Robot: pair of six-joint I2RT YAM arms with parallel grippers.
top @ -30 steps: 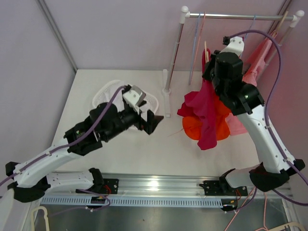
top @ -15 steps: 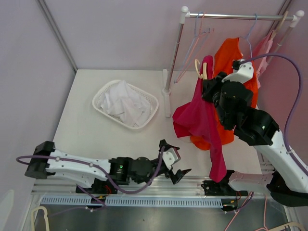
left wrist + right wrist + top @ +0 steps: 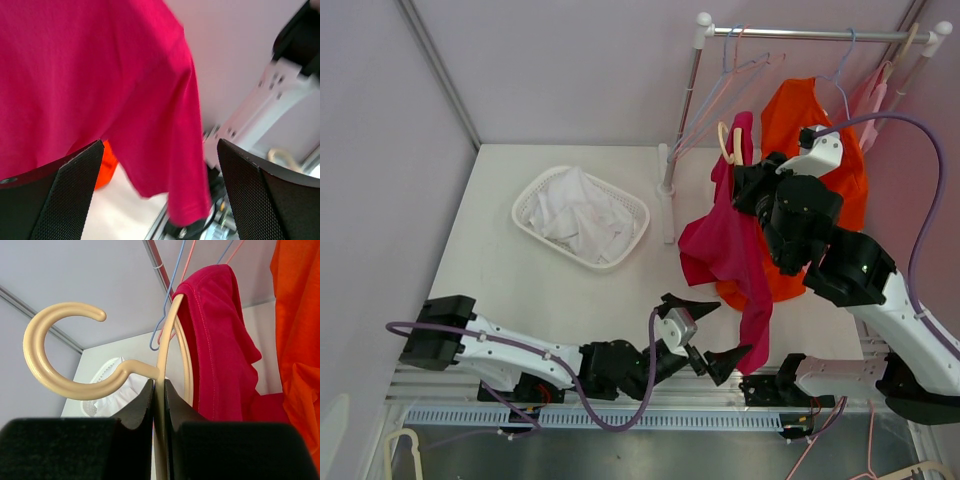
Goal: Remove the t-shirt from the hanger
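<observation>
My left gripper's fingers are in line with the t-shirt's hem but stop short at its near edge. My left gripper needs to move about 5 cm to the right and about 2 cm down before it closes on the hem.
A magenta t-shirt (image 3: pixel 735 250) hangs from a cream hanger (image 3: pixel 727 143) held up in the air off the rail. My right gripper (image 3: pixel 748 172) is shut on the hanger (image 3: pixel 161 365) just below its hook; the shirt (image 3: pixel 220 345) drapes over the hanger's far arm. My left gripper (image 3: pixel 712 335) is open, raised in the air above the table's front edge, its jaws in line with the shirt's lower hem (image 3: pixel 190 200) but just short of the cloth. The shirt (image 3: pixel 100 75) fills the left wrist view.
An orange garment (image 3: pixel 820 150) hangs on the clothes rail (image 3: pixel 800 34) behind the magenta shirt, with empty hangers (image 3: pixel 725 80) and a pink garment (image 3: pixel 875 95). A white basket (image 3: pixel 530 200) of white laundry sits at the back left. The rail's post (image 3: pixel 682 110) stands mid-table.
My left arm swept from beside the basket down to the front edge and then right, up to the shirt's hem. My right arm brought the hanger and shirt toward the front.
</observation>
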